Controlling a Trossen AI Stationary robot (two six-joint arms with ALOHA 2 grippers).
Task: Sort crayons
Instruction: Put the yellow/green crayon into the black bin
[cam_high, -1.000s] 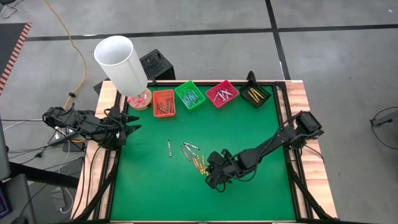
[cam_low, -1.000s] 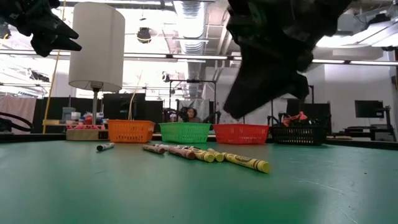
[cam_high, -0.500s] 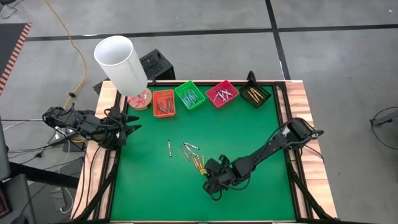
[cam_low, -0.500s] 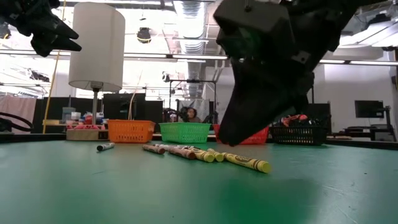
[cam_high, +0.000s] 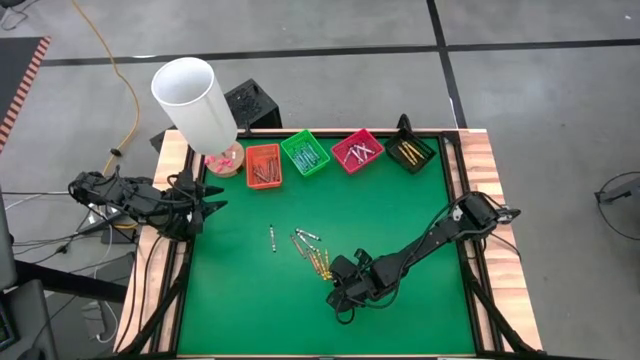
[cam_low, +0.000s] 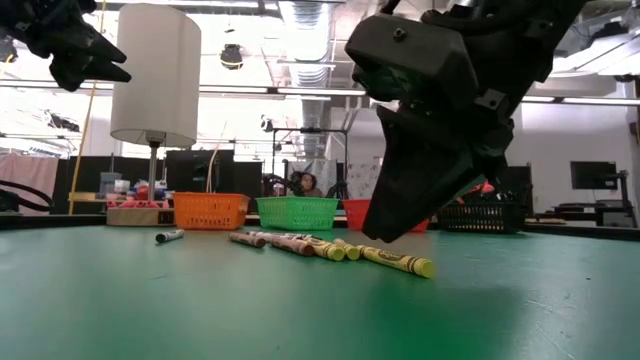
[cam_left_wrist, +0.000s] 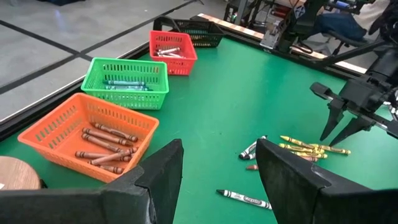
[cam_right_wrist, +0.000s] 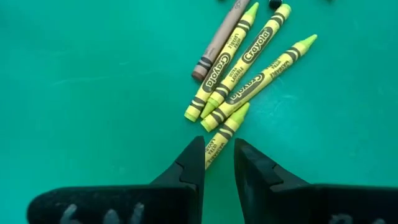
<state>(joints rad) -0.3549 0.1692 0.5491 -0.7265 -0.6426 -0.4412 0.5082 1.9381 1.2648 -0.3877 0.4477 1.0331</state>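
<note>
My right gripper grabs the yellow crayon by its wrapped body (cam_right_wrist: 216, 149) next, to sort the crayon into the black tray.
Several loose crayons lie flat mid-table: a bunch of yellow ones (cam_high: 320, 263) (cam_right_wrist: 242, 68) with a brown one (cam_right_wrist: 217, 43), and a lone dark one (cam_high: 273, 237) to their left. My right gripper (cam_high: 338, 281) (cam_right_wrist: 217, 163) is open, low over the table just near of the yellow bunch. Its fingers stand on either side of the near end of one yellow crayon (cam_right_wrist: 222, 134); I see no touch. It also shows in the low view (cam_low: 378, 232). My left gripper (cam_high: 207, 205) (cam_left_wrist: 217, 180) waits open and empty, raised at the table's left edge.
Four small trays stand along the far edge: orange (cam_high: 263, 165), green (cam_high: 305, 152), pink-red (cam_high: 357, 150) and black (cam_high: 412, 150), each holding crayons. A white-shaded lamp (cam_high: 195, 100) stands at the far left corner. Bare green mat (cam_high: 420, 230) lies to the right and near side.
My right gripper has come down and a little toward the table's near edge, ending low over the near ends of the yellow crayons. The crayons have not moved.
</note>
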